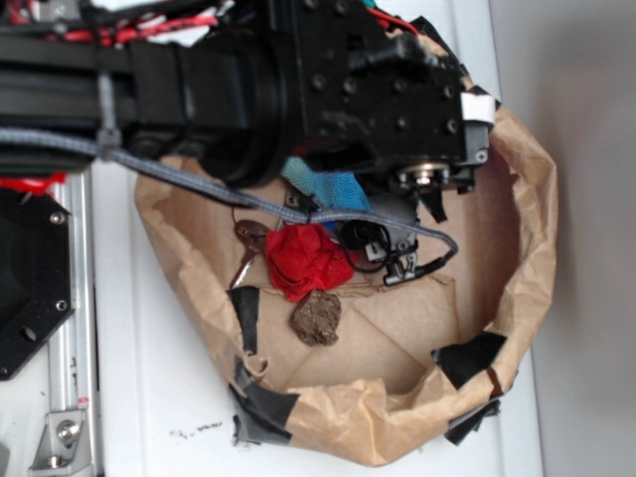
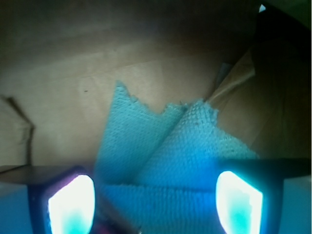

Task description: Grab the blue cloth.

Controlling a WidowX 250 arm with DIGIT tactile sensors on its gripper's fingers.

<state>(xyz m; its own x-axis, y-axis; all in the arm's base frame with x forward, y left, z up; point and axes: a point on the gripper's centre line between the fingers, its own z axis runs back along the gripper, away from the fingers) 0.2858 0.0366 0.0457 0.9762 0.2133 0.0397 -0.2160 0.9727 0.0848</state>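
Note:
Next, my gripper grabs the blue cloth by its raised fold [image 2: 161, 187] to pick it out of the paper bag.
The blue cloth [image 2: 165, 151] is a teal terry rag lying folded on the brown paper floor of the bag. In the wrist view it fills the space between my two fingers [image 2: 72, 204]. My gripper [image 2: 155, 204] is open, jaws wide apart, with the cloth directly under and between them. In the exterior view only a strip of the blue cloth [image 1: 323, 186] shows under the black arm. The gripper [image 1: 383, 214] itself is mostly hidden there by the arm and wrist housing.
A red cloth wad [image 1: 308, 258] lies beside the blue cloth, with a brown lump [image 1: 317, 320] in front of it. All sit inside a crumpled brown paper bag [image 1: 527, 248] with black tape patches. A grey cable [image 1: 248, 199] crosses above the cloths.

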